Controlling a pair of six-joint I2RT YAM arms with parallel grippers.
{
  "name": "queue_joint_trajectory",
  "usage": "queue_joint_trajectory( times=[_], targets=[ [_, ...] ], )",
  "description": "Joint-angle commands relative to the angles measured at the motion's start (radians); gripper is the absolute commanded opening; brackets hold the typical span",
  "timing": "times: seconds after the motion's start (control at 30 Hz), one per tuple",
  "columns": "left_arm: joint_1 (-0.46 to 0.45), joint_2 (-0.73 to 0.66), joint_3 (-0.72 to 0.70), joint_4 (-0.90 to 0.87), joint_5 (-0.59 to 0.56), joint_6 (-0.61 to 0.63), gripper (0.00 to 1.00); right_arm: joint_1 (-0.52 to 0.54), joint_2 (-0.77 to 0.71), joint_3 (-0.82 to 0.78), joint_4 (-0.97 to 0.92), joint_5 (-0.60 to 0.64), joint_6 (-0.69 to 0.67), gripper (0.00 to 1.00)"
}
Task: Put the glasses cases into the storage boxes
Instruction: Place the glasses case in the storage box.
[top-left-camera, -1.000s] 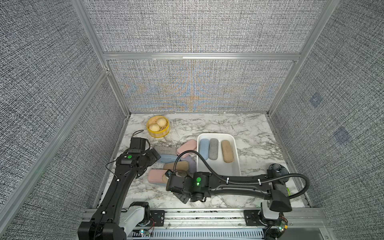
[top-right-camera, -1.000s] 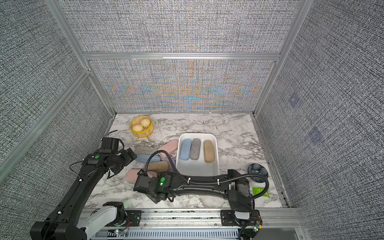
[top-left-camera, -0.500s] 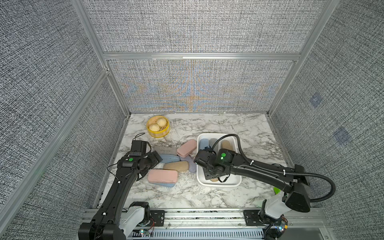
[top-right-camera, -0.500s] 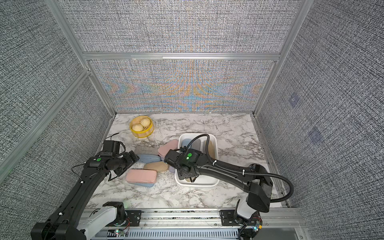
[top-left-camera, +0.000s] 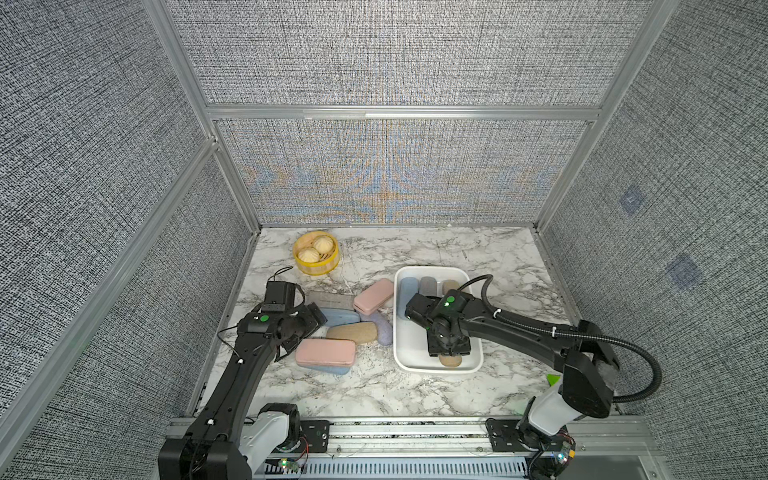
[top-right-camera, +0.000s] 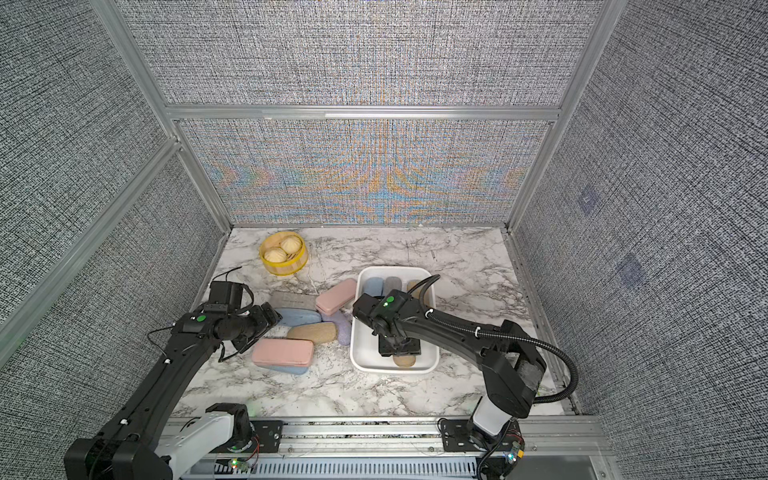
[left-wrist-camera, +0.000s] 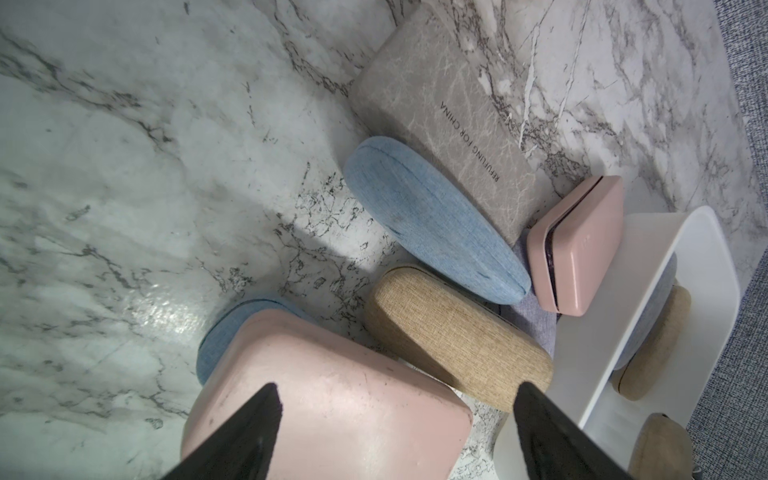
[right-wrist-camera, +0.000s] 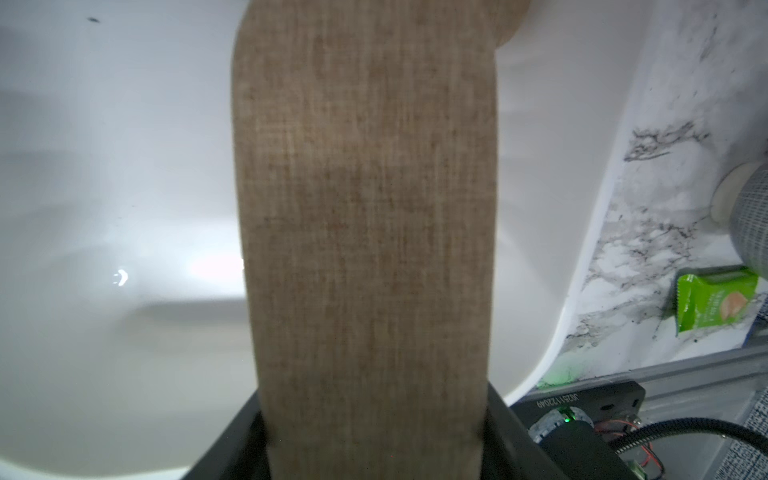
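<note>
I need to lower the tan glasses case before my right gripper lets go, because the case is still above the bottom of the white bin.
The storage box is a white bin (top-left-camera: 397, 332) (top-right-camera: 354, 340) with blue, grey and tan cases lying at its far end. My right gripper (top-left-camera: 449, 351) (right-wrist-camera: 374, 424) is shut on a tan glasses case (top-left-camera: 451, 361) (right-wrist-camera: 365, 208), held low over the bin's near end. Left of the bin is a loose pile: a pink case (top-left-camera: 326, 352) (left-wrist-camera: 324, 415) on a blue one (left-wrist-camera: 232, 328), a tan case (top-left-camera: 352, 332), a blue case (left-wrist-camera: 432, 220), a grey marbled case (left-wrist-camera: 449, 112), a second pink case (top-left-camera: 374, 295) and a lavender one (top-left-camera: 382, 328). My left gripper (top-left-camera: 309, 328) (left-wrist-camera: 398, 388) hangs open just above the near pink case.
A yellow steamer basket (top-left-camera: 316, 253) with two buns stands at the back left. A green packet (right-wrist-camera: 710, 299) lies on the marble by the right arm's base. Grey fabric walls close in the table on three sides.
My right arm carried the tan case from the pile's near side into the bin, then toward the bin's right side. The left gripper shifted slightly toward the near pink case.
</note>
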Motion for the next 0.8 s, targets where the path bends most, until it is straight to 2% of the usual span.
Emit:
queue_joint_trajectory(
  times=[0.0,0.5,0.77],
  targets=[
    [-0.004,0.011,-0.001,0.021,0.013,0.010,0.88,-0.025,0.003,-0.034,0.038,-0.038,0.018,0.48],
    [-0.013,0.024,-0.007,0.034,0.010,0.008,0.88,-0.134,0.067,-0.084,0.098,-0.080,-0.055,0.48],
    [-0.012,0.026,-0.009,0.030,0.004,0.011,0.88,-0.159,0.120,-0.057,0.102,-0.041,-0.088,0.48]
  ],
)
